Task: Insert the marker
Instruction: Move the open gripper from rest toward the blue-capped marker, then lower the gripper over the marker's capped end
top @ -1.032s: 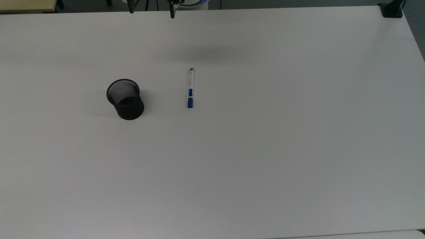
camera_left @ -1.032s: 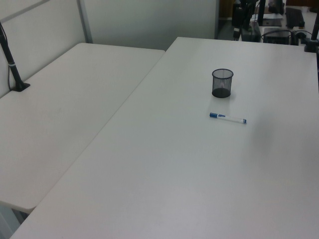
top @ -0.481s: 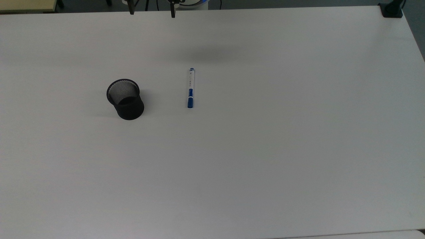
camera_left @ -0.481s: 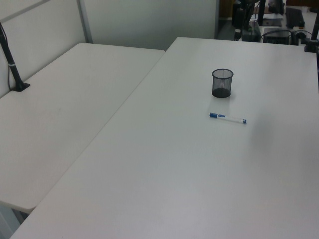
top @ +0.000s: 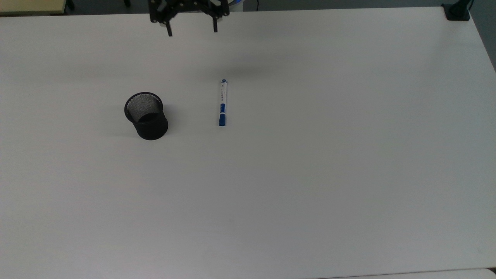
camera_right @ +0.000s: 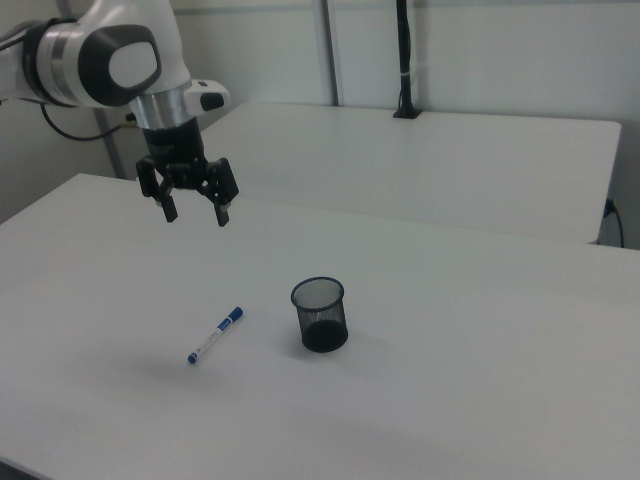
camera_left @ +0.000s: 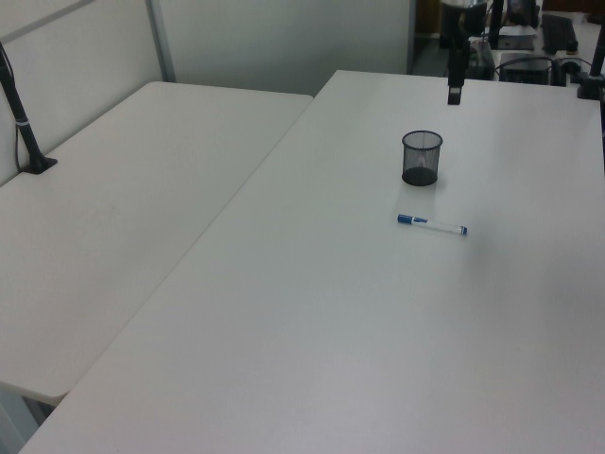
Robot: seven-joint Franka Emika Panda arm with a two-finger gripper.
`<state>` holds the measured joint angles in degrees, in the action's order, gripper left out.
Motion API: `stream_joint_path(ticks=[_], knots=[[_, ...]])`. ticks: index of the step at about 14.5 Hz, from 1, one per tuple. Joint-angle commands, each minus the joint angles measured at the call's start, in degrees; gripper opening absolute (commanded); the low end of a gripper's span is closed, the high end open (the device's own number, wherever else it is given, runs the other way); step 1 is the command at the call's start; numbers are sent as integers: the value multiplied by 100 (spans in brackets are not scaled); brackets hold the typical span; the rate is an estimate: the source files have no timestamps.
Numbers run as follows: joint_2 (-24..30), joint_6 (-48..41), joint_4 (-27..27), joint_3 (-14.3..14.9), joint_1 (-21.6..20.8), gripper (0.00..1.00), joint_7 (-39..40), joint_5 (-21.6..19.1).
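The robot's gripper needs to put the marker into the black mesh cup [camera_left: 422,157], so next it needs to grab the marker's blue end with the cap [camera_left: 406,219].
The marker [top: 222,102] lies flat on the white table [top: 310,174], white barrel with a blue cap toward the top view's bottom. The black mesh cup [top: 146,115] stands upright to the top view's left of it, a short gap between them. My gripper [top: 192,32] hangs open and empty above the table's far edge in the top view, well clear of both. In the right view the gripper [camera_right: 196,217] hovers high above the marker [camera_right: 215,335], with the cup [camera_right: 319,313] to the right view's right. The left view shows the marker [camera_left: 432,225] in front of the cup [camera_left: 422,157].
A black clamp [top: 457,11] sits at the table's corner in the top view's upper right. A second white table [camera_left: 113,208] adjoins on the left view's left, with a black post [camera_left: 24,123] on it. Another post [camera_right: 404,60] stands on the back table.
My gripper has come further into the top view from its upper edge, out over the table, staying open. Marker and cup have not moved.
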<state>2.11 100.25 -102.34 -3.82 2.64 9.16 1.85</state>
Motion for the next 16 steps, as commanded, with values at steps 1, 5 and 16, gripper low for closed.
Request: stream_joint_path(ticks=[1,5,16], knots=[[-377,73,-119,-145,-53,100,-957,149],[-746,1021,-559,-321,-35,100,-1276,237],[-1890,2745,-849,-339,-167,83,-1600,518]])
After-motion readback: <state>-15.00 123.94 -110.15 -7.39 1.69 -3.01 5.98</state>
